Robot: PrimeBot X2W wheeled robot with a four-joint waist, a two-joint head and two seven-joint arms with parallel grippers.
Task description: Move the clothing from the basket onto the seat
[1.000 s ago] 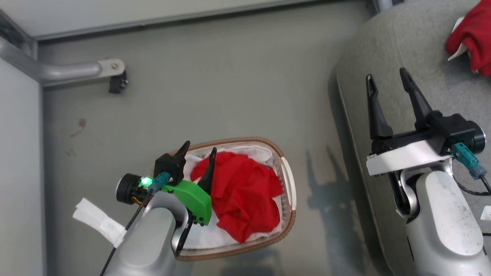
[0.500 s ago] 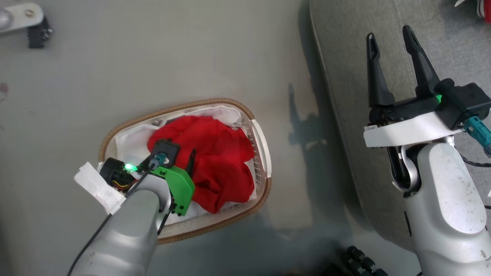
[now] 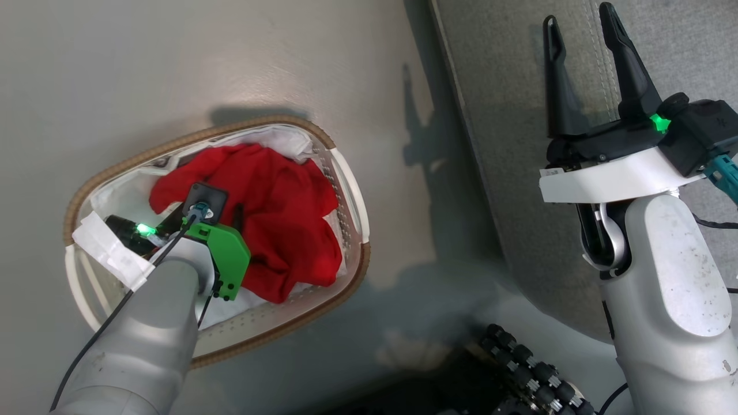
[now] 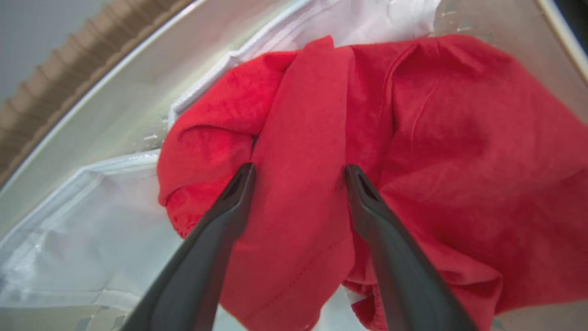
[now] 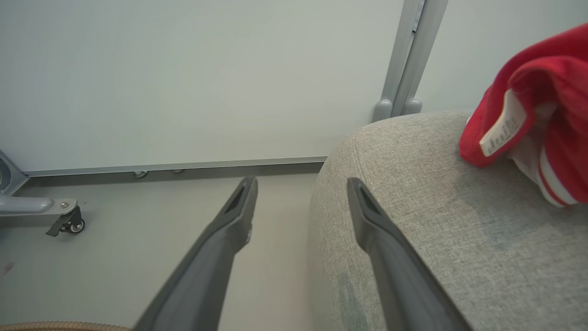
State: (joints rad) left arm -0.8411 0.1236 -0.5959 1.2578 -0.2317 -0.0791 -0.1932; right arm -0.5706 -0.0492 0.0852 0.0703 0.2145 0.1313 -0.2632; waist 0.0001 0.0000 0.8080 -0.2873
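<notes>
I should next pick up the red clothing by its raised fold [image 4: 300, 171] with my left gripper. Then I can move it from the basket onto the seat.
The plain red clothing [image 3: 282, 196] lies bunched in the white basket [image 3: 345, 173], whose brown woven rim circles a white liner [image 3: 288, 141]. My left gripper [image 4: 298, 171] reaches down into the basket, open, its two fingers straddling a raised fold of the red clothing [image 4: 303, 138]. My right gripper [image 3: 576, 17] hangs open and empty over the left edge of the grey seat [image 3: 507, 115]. In the right wrist view a second red garment with white striped trim [image 5: 542, 92] rests on the seat [image 5: 436, 220], to the right of my right gripper [image 5: 301, 184].
Grey floor [image 3: 173, 57] surrounds the basket, with a strip of it between basket and seat. A dark ribbed part [image 3: 519, 369] sits at the bottom of the head view. A pale wall and a metal post [image 5: 409, 55] stand beyond the seat, and a caster [image 5: 69, 223] stands on the floor to the left of the seat.
The head camera has tilted down and the picture has shifted. My left gripper has dropped from the basket's rim into the basket, onto the red clothing. The right gripper stays open.
</notes>
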